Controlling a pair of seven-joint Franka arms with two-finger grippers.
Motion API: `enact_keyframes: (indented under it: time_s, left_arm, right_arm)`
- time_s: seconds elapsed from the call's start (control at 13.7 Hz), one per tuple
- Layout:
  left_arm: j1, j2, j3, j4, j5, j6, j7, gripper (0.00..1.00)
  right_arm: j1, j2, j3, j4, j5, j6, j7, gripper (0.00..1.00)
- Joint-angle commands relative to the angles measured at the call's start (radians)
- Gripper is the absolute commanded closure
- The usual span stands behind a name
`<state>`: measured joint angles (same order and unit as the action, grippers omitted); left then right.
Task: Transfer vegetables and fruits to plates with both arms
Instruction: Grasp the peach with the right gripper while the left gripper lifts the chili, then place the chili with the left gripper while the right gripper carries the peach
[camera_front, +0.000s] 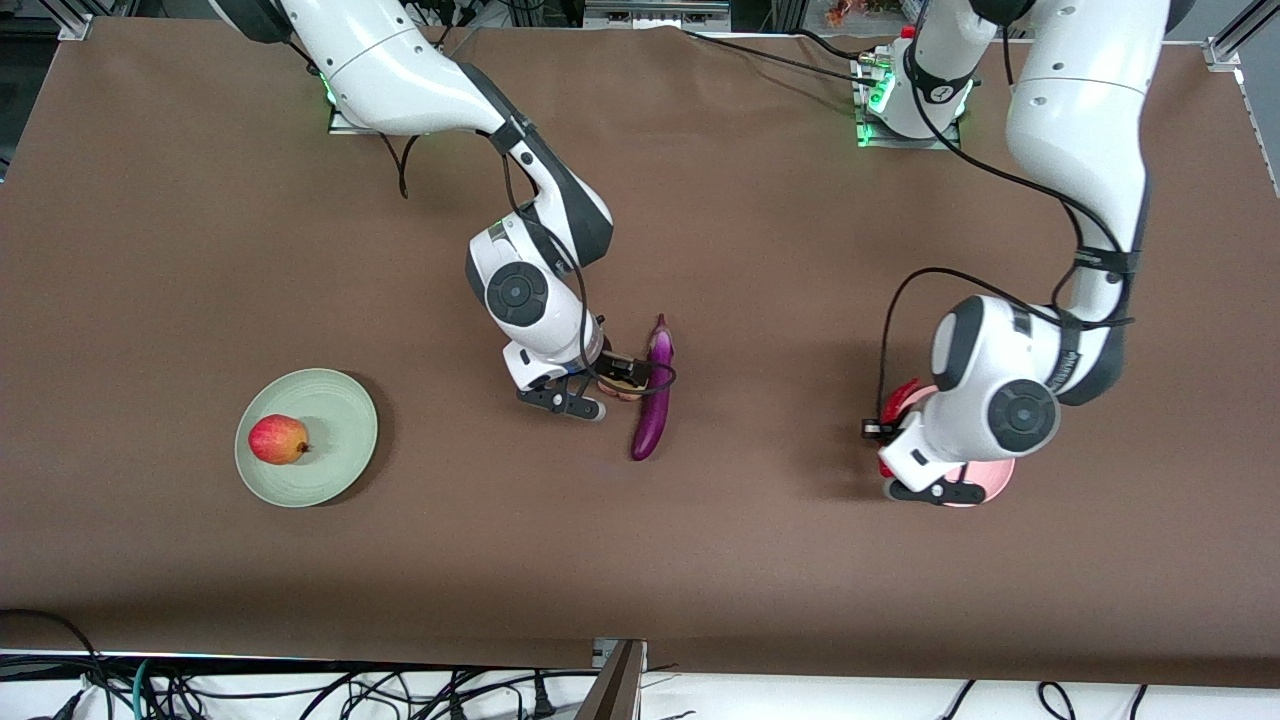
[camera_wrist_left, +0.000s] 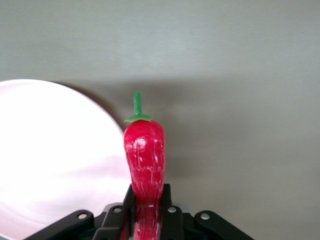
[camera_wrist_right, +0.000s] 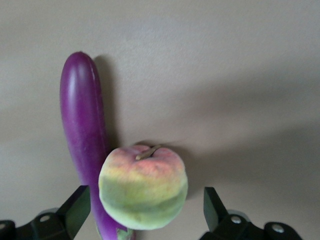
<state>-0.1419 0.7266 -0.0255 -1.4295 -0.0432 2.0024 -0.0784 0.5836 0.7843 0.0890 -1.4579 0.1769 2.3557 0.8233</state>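
I need to move the red chili pepper (camera_front: 900, 398) about 11 cm across, over the pink plate, and lower it about 5 cm before opening my left gripper: the pepper hangs above and beside the plate's rim.
My left gripper (camera_wrist_left: 147, 212) is shut on the red chili pepper (camera_wrist_left: 145, 150), whose green stem points away from the fingers. It hangs over the rim of the pink plate (camera_wrist_left: 50, 160), which shows partly under the left arm (camera_front: 985, 482) in the front view. My right gripper (camera_wrist_right: 145, 207) stands open around the pale peach (camera_wrist_right: 143, 186), one finger (camera_wrist_right: 77, 205) on each side and not touching it. The purple eggplant (camera_front: 655, 395) lies right beside the peach, touching or nearly so. The red fruit (camera_front: 278, 439) sits on the green plate (camera_front: 335, 400).
The brown cloth covers the whole table. The green plate is toward the right arm's end and the pink plate toward the left arm's end. Cables lie along the table edge nearest the front camera.
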Motion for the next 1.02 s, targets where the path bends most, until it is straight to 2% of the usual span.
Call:
enact_keyframes:
  time_s: [0.0,0.44,0.51,0.73,0.8,0.88,0.95]
  left_arm:
    - [0.042,-0.013,-0.011,-0.009,0.012,-0.016,0.081,1.0]
    - [0.139,0.016,-0.011,-0.014,0.012,-0.001,0.229,1.0]
    - [0.149,0.028,-0.011,-0.014,0.014,0.009,0.23,1.0]
    - [0.153,0.04,-0.011,-0.017,0.011,0.012,0.235,1.0]
    - [0.156,0.045,-0.011,-0.016,0.011,0.012,0.236,1.0]
    - [0.162,0.053,-0.011,-0.017,0.005,0.012,0.236,1.0]
    - [0.163,0.057,-0.011,-0.019,0.003,0.012,0.236,0.91]
  right_arm:
    - [0.027,0.021,-0.006,-0.002,0.006,0.042,0.027,0.0]
    - [0.036,0.052,-0.006,-0.002,-0.004,0.069,0.027,0.0]
    - [0.035,0.05,-0.006,-0.001,-0.004,0.069,0.027,0.04]
    - [0.033,0.05,-0.011,-0.001,-0.004,0.069,0.02,0.59]
    - [0.028,0.044,-0.011,0.002,-0.004,0.069,0.019,0.68]
    - [0.024,0.035,-0.017,0.008,-0.004,0.066,0.011,0.7]
    - [0.01,0.011,-0.032,0.01,-0.004,0.06,0.004,0.7]
